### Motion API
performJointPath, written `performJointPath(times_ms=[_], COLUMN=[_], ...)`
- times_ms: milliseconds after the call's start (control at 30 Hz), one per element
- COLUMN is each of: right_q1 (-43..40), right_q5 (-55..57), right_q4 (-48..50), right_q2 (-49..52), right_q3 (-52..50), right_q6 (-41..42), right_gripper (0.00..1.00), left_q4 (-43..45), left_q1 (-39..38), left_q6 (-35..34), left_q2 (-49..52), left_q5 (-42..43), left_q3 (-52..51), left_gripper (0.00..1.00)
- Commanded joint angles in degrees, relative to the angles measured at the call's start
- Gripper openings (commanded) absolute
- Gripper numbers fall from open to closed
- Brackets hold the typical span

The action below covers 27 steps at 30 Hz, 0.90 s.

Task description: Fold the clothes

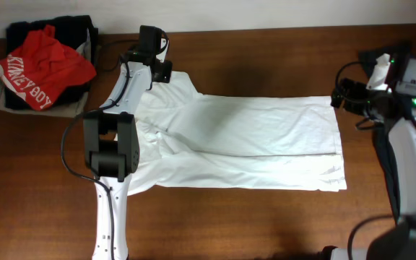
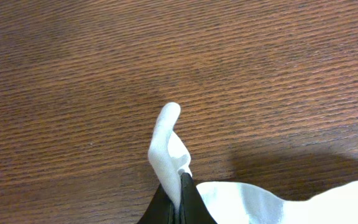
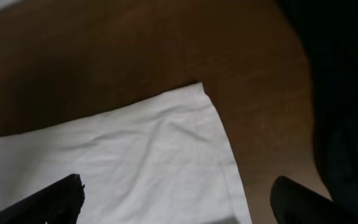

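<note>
I should next grab the white T-shirt's far hem corner with my right gripper, matching my left gripper's corner, to fold the T-shirt's far edge nearer.
A white T-shirt lies spread across the middle of the wooden table, partly folded lengthwise. My left gripper is at the shirt's far left corner, shut on a pinch of white cloth that sticks up between the black fingers. My right gripper hovers over the shirt's far right corner, open and empty. In the right wrist view its fingertips straddle the hem corner of the shirt.
A pile of clothes with a red printed shirt on top sits at the far left corner. A dark garment lies to the right of the white shirt. Bare wood runs along the front.
</note>
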Motion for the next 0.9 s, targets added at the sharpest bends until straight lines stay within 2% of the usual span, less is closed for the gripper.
performJointPath(times_ms=[0, 100, 267, 333, 367, 400, 433, 467, 500, 533, 633, 867], right_q1=[0.04, 1.31, 4.24, 5.01, 5.38, 5.46, 5.68, 5.73, 5.75, 5.75, 5.6, 5.6], right_q5=[-2.16, 1.73, 10.93, 11.02, 11.04, 11.39, 11.91, 12.15, 12.37, 12.28, 12.92, 13.57], right_q4=[0.87, -1.11, -1.49, -0.24, 0.81, 1.53, 2.34, 2.67, 2.84, 2.8, 3.21, 5.14], right_q2=[9.29, 16.9, 26.27, 28.13, 29.03, 29.53, 30.38, 31.06, 31.91, 32.17, 34.03, 36.15], right_q3=[2.86, 6.95, 14.38, 15.56, 15.76, 15.76, 15.76, 15.76, 15.76, 15.76, 15.76, 15.76], right_q6=[-4.59, -10.6, -11.82, -13.73, -14.43, -14.32, -13.88, -13.86, -13.68, -13.66, -12.83, -12.39], right_gripper=[0.99, 0.99, 1.0, 0.95, 0.88, 0.53, 0.44, 0.48, 0.64, 0.71, 0.74, 0.76], left_q4=[-0.61, -1.2, -1.57, -1.64, -1.68, -1.66, -1.68, -1.73, -1.86, -1.9, -1.86, -1.81], left_q1=[0.31, 0.26, 0.22, 0.24, 0.24, 0.24, 0.24, 0.24, 0.24, 0.24, 0.24, 0.26], left_q6=[-1.01, -1.03, -1.05, -1.05, -1.05, -1.05, -1.05, -1.05, -1.05, -1.05, -1.05, -1.05], left_q2=[1.57, 1.57, 1.97, 2.4, 2.8, 2.99, 3.43, 3.8, 4.17, 4.61, 5.46, 5.6], left_q5=[-0.46, -0.15, 0.13, 0.76, 0.72, 0.72, 0.74, 0.72, 0.72, 0.72, 0.72, 0.72], left_q3=[0.74, 0.63, 0.44, 0.44, 0.44, 0.44, 0.44, 0.44, 0.44, 0.44, 0.44, 0.44], left_gripper=[0.01, 0.01, 0.01, 0.01, 0.01, 0.05, 0.08, 0.08, 0.08, 0.08, 0.08, 0.09])
